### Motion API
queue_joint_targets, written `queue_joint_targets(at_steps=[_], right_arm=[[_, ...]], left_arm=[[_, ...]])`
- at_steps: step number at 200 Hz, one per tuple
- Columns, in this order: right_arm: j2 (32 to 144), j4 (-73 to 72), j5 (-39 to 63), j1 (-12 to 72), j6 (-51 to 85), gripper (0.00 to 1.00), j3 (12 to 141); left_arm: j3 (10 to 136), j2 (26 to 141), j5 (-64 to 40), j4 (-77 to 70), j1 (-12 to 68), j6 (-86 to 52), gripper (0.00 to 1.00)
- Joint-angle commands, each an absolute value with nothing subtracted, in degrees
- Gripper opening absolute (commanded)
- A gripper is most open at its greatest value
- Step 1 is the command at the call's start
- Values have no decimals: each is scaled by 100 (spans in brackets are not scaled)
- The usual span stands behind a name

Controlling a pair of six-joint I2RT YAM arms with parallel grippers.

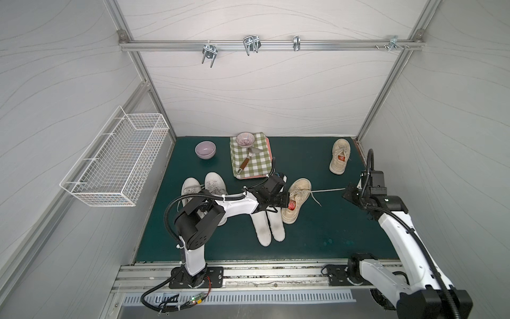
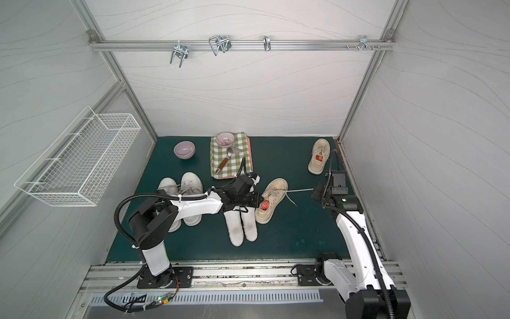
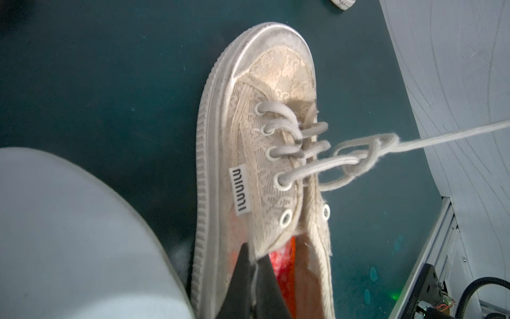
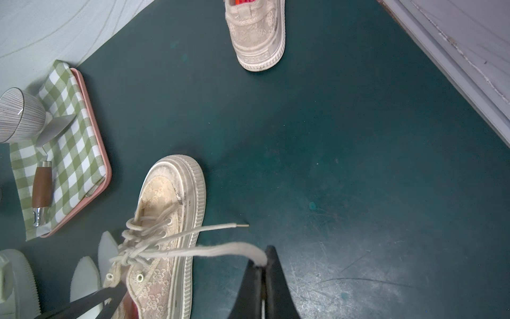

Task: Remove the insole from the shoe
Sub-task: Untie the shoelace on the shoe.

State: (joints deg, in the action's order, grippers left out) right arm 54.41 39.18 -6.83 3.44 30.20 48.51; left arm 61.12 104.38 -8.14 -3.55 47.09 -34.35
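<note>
The shoelace (image 1: 328, 190) (image 4: 207, 250) runs as a single piece past the shoe's sole over green mat and would fall there, so it is now time for my right gripper to open.
A beige lace-up shoe (image 1: 299, 193) (image 2: 276, 193) (image 3: 262, 154) (image 4: 165, 221) lies mid-mat with its toe pointing to the back. Its red-orange insole (image 1: 292, 205) (image 2: 265, 205) (image 3: 284, 265) shows inside the opening. My left gripper (image 1: 287, 199) (image 2: 259, 200) (image 3: 255, 256) is shut on the edge of the shoe's upper beside that opening. My right gripper (image 1: 346, 190) (image 2: 314, 190) (image 4: 263, 256) is to the right of the shoe, shut on the end of a shoelace (image 1: 328, 190) (image 3: 441, 138) (image 4: 207, 250). The lace runs taut from the knot to the fingers.
A second beige shoe (image 1: 340, 156) sits at the back right. A pair of white sneakers (image 1: 204, 185) lies under my left arm, and two white foot-shaped pads (image 1: 265, 229) lie beside the shoe. A pink tray (image 4: 106, 165) with checked cloth, bowl and spatula stands behind; a purple bowl (image 1: 205, 150) stands to its left.
</note>
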Motion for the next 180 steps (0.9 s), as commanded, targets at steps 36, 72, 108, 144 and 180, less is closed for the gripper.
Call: queue_joint_targets(at_steps=[36,72,108,144,180], right_arm=[[5427,3810,-566,640,2721,61,4841],[5961,3636,-1221,2183,2362,80,5031],[6783,3126,-1056,2912,2263,82,5119],[7397,2798,-1081,3095,2252,82,5177],[7808,2619,-1235,3118,2440,79,5186]], left_arm=[[6358,10411,-794,-497,4710,-3339,0],[6612,10441,-954,-422,4927,-3104,0],[6763,10491,-958,-345,5094,-3106,0],[6787,10477,-1000,-363,5220,-3145,0],[6751,10446,-1023,-387,5373,-3146,0]])
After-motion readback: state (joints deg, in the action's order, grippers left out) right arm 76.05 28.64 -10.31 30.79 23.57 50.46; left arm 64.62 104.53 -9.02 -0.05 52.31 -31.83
